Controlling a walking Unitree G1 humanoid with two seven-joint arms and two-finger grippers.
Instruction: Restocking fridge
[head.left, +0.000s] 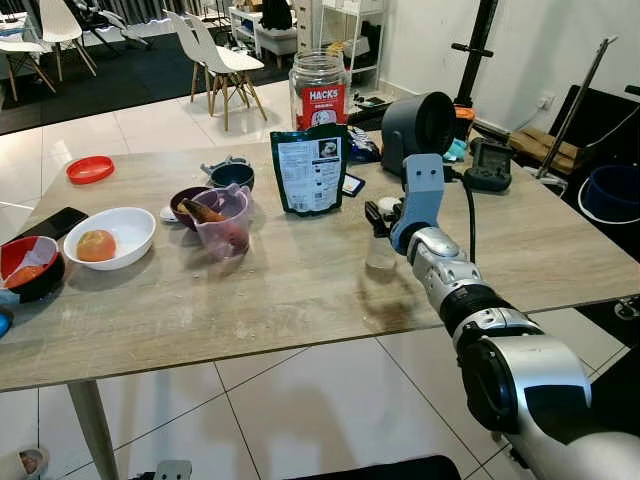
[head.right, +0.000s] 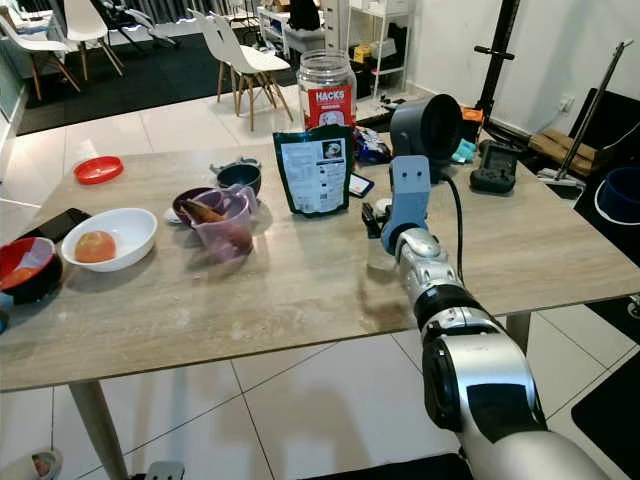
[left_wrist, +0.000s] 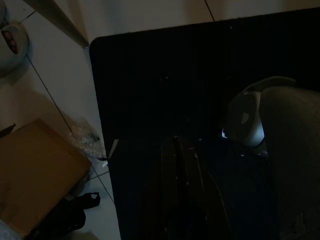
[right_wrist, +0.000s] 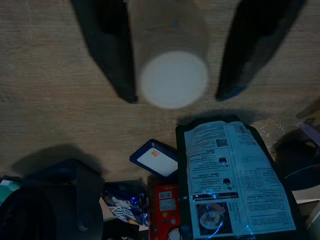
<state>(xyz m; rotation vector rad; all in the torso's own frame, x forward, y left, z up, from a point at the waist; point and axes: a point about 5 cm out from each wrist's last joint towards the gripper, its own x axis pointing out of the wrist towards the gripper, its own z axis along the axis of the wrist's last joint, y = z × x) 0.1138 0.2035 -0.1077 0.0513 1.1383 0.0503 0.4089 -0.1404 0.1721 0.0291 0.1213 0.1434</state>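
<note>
My right gripper grabs the clear bottle (head.left: 380, 250) by its body just below the white cap next, to restock the fridge.
A small clear bottle (head.left: 380, 250) with a white cap (right_wrist: 173, 80) stands upright on the wooden table (head.left: 290, 300), right of centre. My right gripper (right_wrist: 177, 94) is open and reaches over the table with its two black fingers (right_wrist: 107, 45) on either side of the bottle. One finger lies against the bottle's side and a narrow gap shows at the other. A dark green pouch (head.left: 311, 170) stands just beyond the bottle, with a tall Hacks jar (head.left: 320, 90) behind it. My left arm hangs idle over a dark mat (left_wrist: 165, 90) on the floor.
A purple measuring cup (head.left: 225, 225), a white bowl with a fruit (head.left: 110, 237), a red bowl (head.left: 25, 265), a phone (head.left: 55, 222) and a red lid (head.left: 90, 169) sit on the table's left half. A grey round device (head.left: 418, 125) stands behind my right arm. Chairs stand far back.
</note>
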